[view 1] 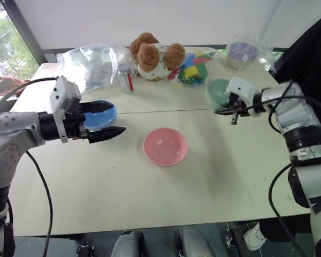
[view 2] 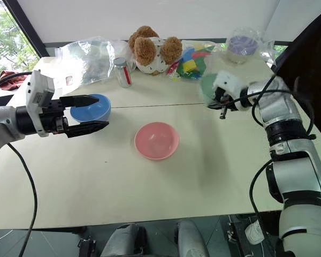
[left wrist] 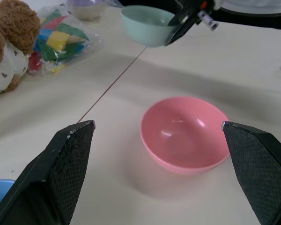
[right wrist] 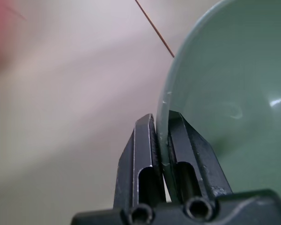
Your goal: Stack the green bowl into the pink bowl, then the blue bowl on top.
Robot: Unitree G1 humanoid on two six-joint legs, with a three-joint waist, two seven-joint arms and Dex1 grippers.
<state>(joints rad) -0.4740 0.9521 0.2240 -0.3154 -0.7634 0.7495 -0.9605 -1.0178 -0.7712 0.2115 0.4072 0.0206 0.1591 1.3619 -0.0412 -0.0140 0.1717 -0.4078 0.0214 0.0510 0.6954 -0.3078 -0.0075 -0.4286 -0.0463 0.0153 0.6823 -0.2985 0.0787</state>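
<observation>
I should grab the blue bowl by its thin rim (view 1: pixel 115 110) with my left gripper next, because the bowl is wider than my left gripper's open fingers.
The pink bowl (view 1: pixel 165 146) sits upright in the middle of the table, also seen ahead of the left wrist (left wrist: pixel 185 138). The green bowl (view 1: pixel 218 91) hangs tilted above the table at the back right, held off the surface. My right gripper (right wrist: pixel 161 117) is shut on its rim, one finger inside the wall and one outside. The blue bowl (view 1: pixel 108 116) rests at the left. My left gripper (view 2: pixel 103 111) stands open just over and in front of the blue bowl, with nothing between its fingers, and it points toward the pink bowl.
Along the table's far edge lie a clear plastic bag (view 1: pixel 91 64), a small bottle (view 1: pixel 126 77), a teddy bear (view 1: pixel 152 56), a bag of coloured blocks (view 1: pixel 192 67) and a wrapped purple bowl (view 1: pixel 242 52). A seam (view 1: pixel 192 111) crosses the tabletop behind the pink bowl.
</observation>
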